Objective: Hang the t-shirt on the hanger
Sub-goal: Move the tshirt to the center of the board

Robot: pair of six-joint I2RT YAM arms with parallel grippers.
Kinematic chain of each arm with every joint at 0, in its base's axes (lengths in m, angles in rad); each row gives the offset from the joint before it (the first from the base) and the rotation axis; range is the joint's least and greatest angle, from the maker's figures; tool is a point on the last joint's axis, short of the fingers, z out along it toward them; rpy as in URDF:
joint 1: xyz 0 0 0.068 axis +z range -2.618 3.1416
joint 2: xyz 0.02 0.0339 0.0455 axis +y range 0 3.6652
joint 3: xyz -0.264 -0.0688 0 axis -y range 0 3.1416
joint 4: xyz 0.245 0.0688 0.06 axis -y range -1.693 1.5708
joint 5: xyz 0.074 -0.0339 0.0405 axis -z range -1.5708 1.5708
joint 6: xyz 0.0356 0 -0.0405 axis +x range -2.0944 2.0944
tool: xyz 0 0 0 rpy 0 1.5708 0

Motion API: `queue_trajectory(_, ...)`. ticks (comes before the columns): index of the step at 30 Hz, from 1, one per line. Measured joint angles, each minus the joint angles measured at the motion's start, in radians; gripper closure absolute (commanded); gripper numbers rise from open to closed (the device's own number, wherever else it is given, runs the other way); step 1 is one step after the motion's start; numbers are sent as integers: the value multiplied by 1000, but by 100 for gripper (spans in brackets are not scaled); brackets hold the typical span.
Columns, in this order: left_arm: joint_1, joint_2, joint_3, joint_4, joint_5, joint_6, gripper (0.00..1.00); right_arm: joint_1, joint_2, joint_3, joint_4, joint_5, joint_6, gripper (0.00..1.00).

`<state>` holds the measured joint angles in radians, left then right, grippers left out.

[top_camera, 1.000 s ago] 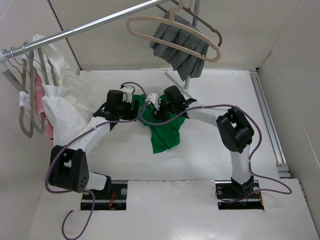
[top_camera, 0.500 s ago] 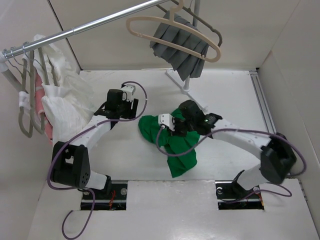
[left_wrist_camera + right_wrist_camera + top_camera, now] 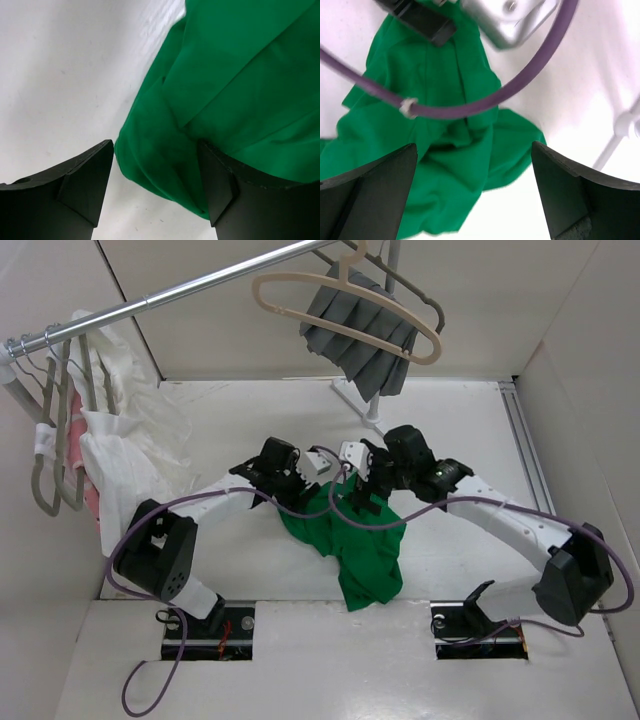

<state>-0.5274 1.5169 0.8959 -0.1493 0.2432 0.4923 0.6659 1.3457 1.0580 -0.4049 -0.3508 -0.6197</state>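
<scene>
I will next use my left gripper to grab the t-shirt (image 3: 235,90) by its edge fold (image 3: 158,161), which leaves the crumpled rest free to spread for the hanger.
The bright green t-shirt (image 3: 358,552) lies crumpled on the table in front of both wrists. The beige hanger (image 3: 345,308) hangs bare from the rail, up at the back. My left gripper (image 3: 312,483) is low over the shirt's left edge. In the left wrist view its jaws (image 3: 157,172) stand apart astride a fold of the t-shirt (image 3: 235,90), and the cloth touches the right finger (image 3: 220,187). My right gripper (image 3: 364,492) hovers wide open above the t-shirt (image 3: 440,150), with nothing between its fingers (image 3: 570,195).
A grey pleated cloth (image 3: 362,340) on a grey hanger hangs behind the beige one. White and pink garments (image 3: 115,445) hang at the left of the rail (image 3: 180,290). The rack's white foot (image 3: 352,398) stands behind the grippers. The left arm's purple cable (image 3: 470,107) crosses the right wrist view.
The right gripper dragged the shirt toward the front, then let go and opened wide above it. The left arm swung right, down to the shirt's left edge.
</scene>
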Motion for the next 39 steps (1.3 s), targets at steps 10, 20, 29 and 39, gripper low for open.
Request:
queue_trajectory(10, 90, -2, -54, 25, -23, -56, 35, 23, 282, 24, 117, -71, 12, 14)
queue_trajectory(20, 104, -2, -50, 34, 14, -109, 26, -35, 341, 26, 147, -164, 27, 100)
queue_trajectory(29, 34, 62, -51, 105, 6, -62, 77, -100, 148, -11, 141, -242, 11, 100)
queue_trajectory(39, 61, 68, -39, 66, -12, -67, 100, -377, -179, -95, 67, -219, 39, 100)
